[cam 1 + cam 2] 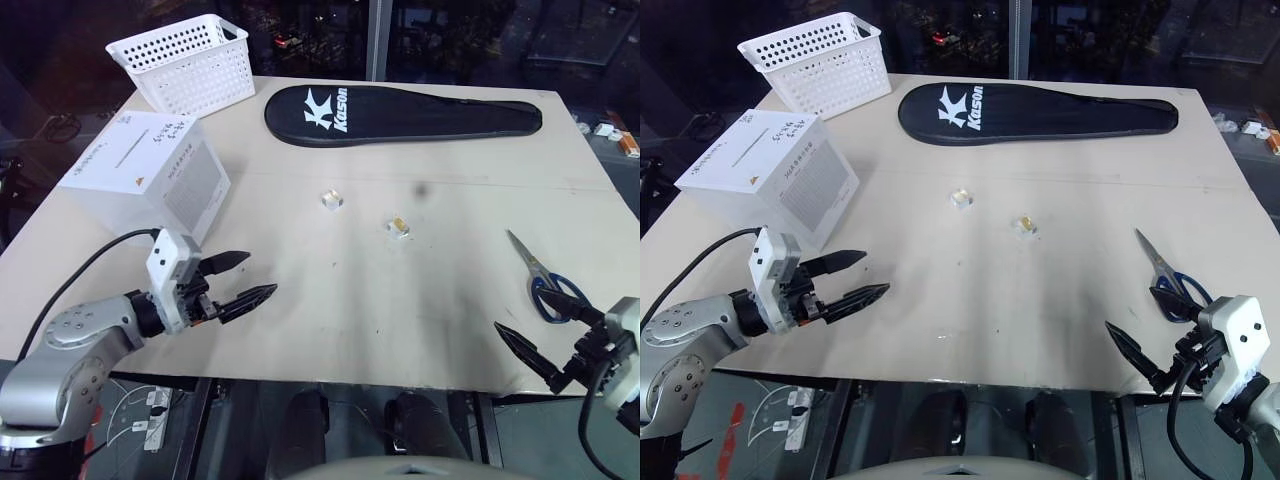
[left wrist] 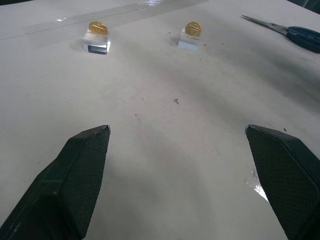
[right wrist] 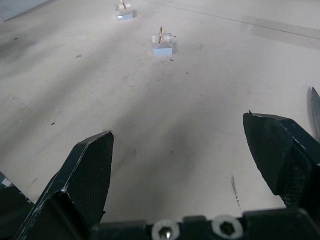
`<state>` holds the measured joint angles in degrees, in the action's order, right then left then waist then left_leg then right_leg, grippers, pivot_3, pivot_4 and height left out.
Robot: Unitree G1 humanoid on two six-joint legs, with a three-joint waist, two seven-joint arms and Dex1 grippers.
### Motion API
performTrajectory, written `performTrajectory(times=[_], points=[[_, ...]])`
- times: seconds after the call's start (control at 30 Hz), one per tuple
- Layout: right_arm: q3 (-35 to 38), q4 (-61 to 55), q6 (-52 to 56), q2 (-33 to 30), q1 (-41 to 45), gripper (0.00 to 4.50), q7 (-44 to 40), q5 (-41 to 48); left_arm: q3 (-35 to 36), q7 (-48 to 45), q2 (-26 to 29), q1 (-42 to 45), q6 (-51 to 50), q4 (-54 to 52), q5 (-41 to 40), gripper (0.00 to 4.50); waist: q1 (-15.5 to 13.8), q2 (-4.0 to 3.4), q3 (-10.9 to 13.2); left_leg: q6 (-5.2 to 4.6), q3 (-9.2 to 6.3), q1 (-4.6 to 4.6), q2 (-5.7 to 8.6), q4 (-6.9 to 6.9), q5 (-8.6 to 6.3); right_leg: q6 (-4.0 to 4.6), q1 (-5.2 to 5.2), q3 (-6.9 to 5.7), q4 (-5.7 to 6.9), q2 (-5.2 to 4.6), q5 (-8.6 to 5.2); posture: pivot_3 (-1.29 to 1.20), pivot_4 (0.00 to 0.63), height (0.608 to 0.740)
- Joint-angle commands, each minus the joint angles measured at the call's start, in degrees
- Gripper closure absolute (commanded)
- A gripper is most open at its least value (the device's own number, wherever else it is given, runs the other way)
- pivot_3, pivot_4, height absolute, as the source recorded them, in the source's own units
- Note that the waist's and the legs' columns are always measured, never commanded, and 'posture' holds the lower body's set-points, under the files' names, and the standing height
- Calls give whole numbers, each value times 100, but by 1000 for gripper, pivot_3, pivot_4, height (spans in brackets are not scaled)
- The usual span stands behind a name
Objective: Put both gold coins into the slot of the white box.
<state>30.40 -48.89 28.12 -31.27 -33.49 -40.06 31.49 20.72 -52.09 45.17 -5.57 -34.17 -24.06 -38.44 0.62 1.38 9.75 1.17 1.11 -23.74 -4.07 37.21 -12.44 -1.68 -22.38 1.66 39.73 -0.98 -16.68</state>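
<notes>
The gold coin's upper edge stands out above the clear case [image 3: 163, 48], which hides the coin's lower part, so the right gripper needs to grab the coin by that upper edge.
Two gold coins stand on edge in small clear cases mid-table: one coin [image 2: 98, 27] on the left and the other coin [image 2: 193, 28] to its right, also seen as specks [image 1: 333, 199] [image 1: 399, 226]. The white box [image 1: 150, 170] sits at the table's left, with the slot [image 1: 135, 158] a thin dark line on its top face. My left gripper [image 1: 255, 275] hovers open just right of the box's near corner, pointing toward the coins, nothing between its fingers. My right gripper [image 1: 1130, 310] is open and empty near the front right edge, close to the scissors.
Blue-handled scissors [image 1: 545, 280] lie at the right, beside my right gripper. A white perforated basket [image 1: 185, 62] stands at the back left behind the box. A long black racket cover [image 1: 400, 113] lies along the back. The table's front edge [image 1: 350, 378] is close to both grippers.
</notes>
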Motion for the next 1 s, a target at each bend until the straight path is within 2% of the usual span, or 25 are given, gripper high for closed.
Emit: performTrajectory(times=[0.03, 0.13, 0.23, 0.33, 0.5, 0.6, 0.63, 0.77, 0.87, 0.9, 1.0], points=[[42, -48, 180, -56, 162, 0, 466, -235, -28, -83, 70, 320, -93, -274, -338, 83, -1, 0, 0, 0, 0, 0, 0, 0, 0, 0, 0, 0, 0, 0, 0, 0, 150, 726], [-67, -17, 1051, -237, 825, 0, 1227, -238, -384, -94, 92, 1012, -465, -684, -891, 83, -25, 17, -1, 0, -3, -5, 0, 5, 0, 1, -2, -4, 1, 0, 0, 0, 150, 726], [-139, -4, 1580, -295, 1416, 0, 1564, -14, -544, -58, 131, 1325, -573, -835, -1027, 83, 16, 16, -1, 0, 11, -9, 3, 2, 0, 1, -11, 11, 2, 2, 2, 0, 150, 726], [-512, -62, 2075, -503, 1984, 0, 1841, -82, -682, 106, 94, 1554, -691, -848, -1079, 83, 31, 15, -1, 0, 13, -9, 1, -12, 0, -18, -19, 19, 2, 11, 14, 0, 150, 726], [-2226, 598, 3298, -39, 4399, 0, 2602, -80, -880, 329, 1, 1607, -634, -840, -909, 83, 131, 19, 3, 0, 22, -4, -3, -14, 0, -19, -26, 37, 3, 20, 15, 0, 150, 726], [-2960, 1392, 3643, 536, 5486, 797, 2945, -320, -844, 343, 43, 1545, -542, -831, -815, 0, 158, 25, 4, 0, 15, -10, -1, -15, 0, -12, -30, 30, 4, 19, 19, 0, 150, 726], [-3216, 1597, 3641, 611, 5729, 1262, 2984, -469, -798, 356, 55, 1510, -535, -826, -817, 0, 157, 23, 5, 0, 17, -15, -2, -15, 0, -6, -34, 33, 5, 20, 23, 0, 150, 726], [-3546, 2225, 3809, 1071, 6310, 1262, 3124, -647, -576, 323, 124, 1252, -480, -866, -816, 0, 95, 24, 5, 0, 16, -28, 3, -20, 0, 5, -41, 26, -1, 13, 26, 0, 150, 726], [-3669, 2505, 3834, 1250, 6570, 1971, 3078, -714, -357, 289, 154, 975, -445, -960, -854, 0, 80, 24, 4, -2, 17, -73, 4, -18, -2, 5, -83, 25, -4, 9, 27, 0, 150, 726], [-3688, 2555, 3845, 1275, 6614, 1971, 3058, -737, -309, 297, 158, 916, -436, -980, -869, 0, 79, 24, 5, -2, 17, -104, 4, -10, -2, 6, -110, 25, 5, 9, 29, 0, 150, 726], [-3730, 2824, 3794, 1310, 6794, 1971, 2956, -808, -117, 282, 164, 655, -358, -1075, -863, 0, 79, 23, 5, -2, 18, -111, 2, -10, -2, 6, -121, 25, 8, 10, 29, 0, 150, 726]])
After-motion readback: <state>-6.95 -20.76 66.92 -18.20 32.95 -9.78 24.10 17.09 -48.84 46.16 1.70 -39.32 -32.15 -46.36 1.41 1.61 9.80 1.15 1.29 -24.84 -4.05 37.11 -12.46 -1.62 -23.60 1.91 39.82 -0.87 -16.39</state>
